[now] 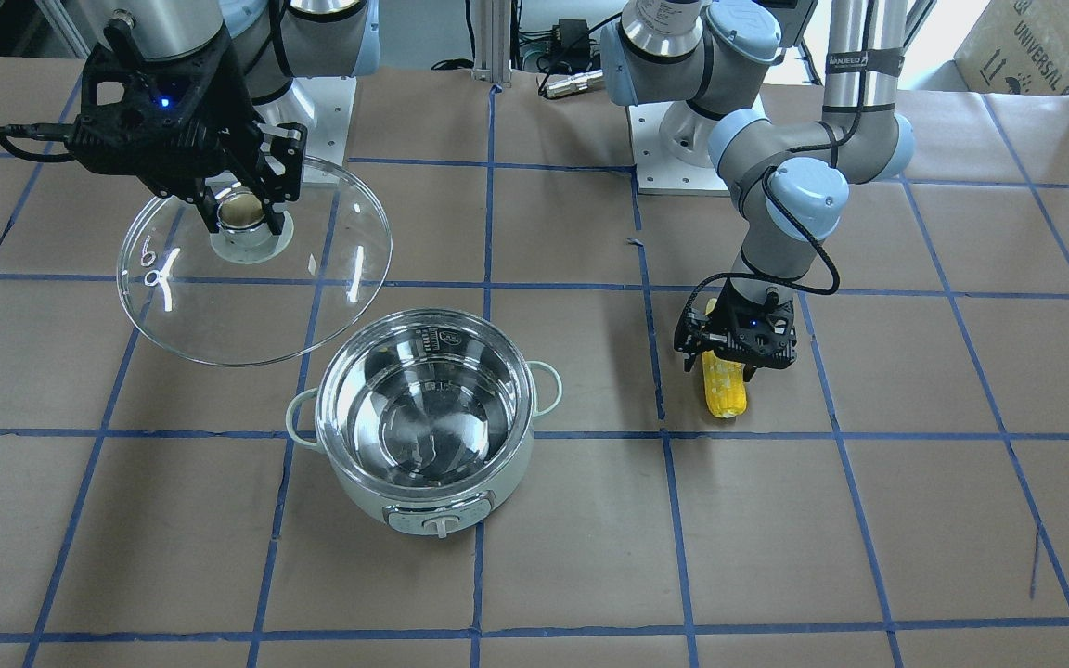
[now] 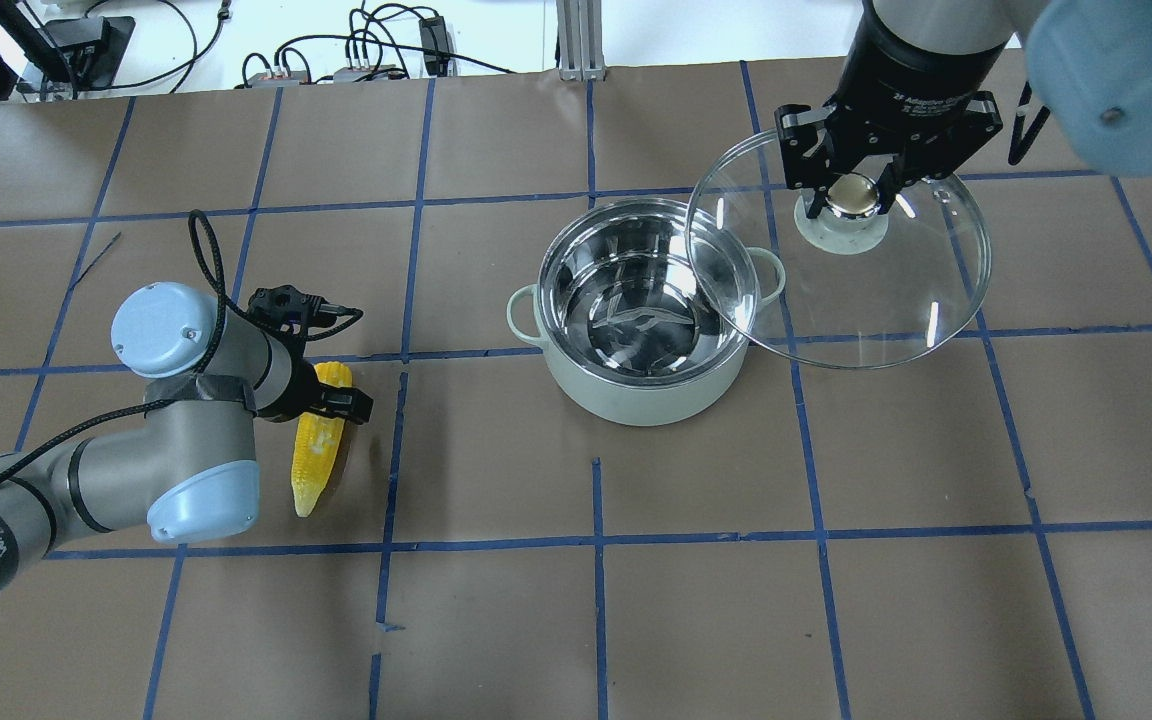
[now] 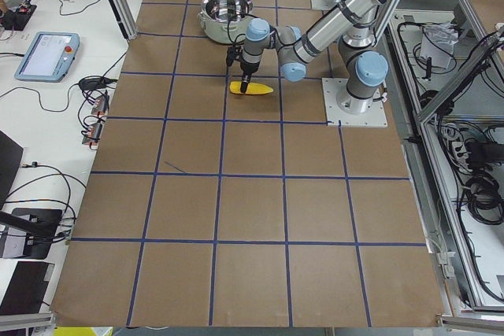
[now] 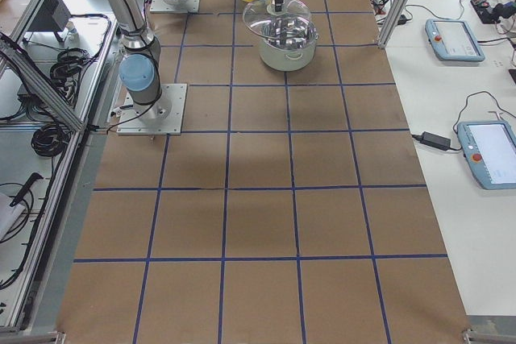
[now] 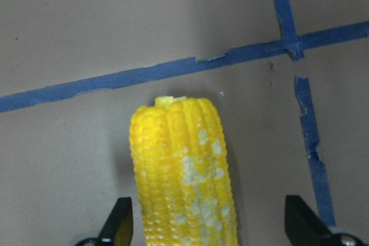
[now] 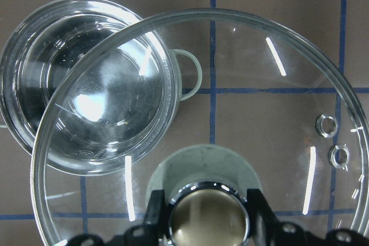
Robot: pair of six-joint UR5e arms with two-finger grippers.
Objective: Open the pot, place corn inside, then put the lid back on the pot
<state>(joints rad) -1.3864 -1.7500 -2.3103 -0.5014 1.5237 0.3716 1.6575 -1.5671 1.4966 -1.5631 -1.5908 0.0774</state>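
My left gripper picks up the cob (image 1: 726,390) (image 5: 184,165) by its long sides around its middle next, since it is long from end to end but narrow across.
The pot (image 1: 355,484) stands open on the table, its steel inside empty; it also shows in the overhead view (image 2: 636,402). My right gripper (image 1: 242,215) is shut on the knob of the glass lid (image 1: 312,288) and holds it lifted and tilted beside the pot, with its edge overlapping the pot's rim in the overhead view (image 2: 876,300). The wrist view shows the knob (image 6: 207,218) between the fingers. The corn (image 1: 723,391) lies on the table. My left gripper (image 5: 210,223) is open and low over it, one finger on each side of the cob (image 5: 184,165).
The table is covered in brown paper with a grid of blue tape (image 2: 596,540). The arm bases (image 1: 683,158) stand at the robot's edge of the table. Tablets and cables lie on side benches (image 4: 451,38).
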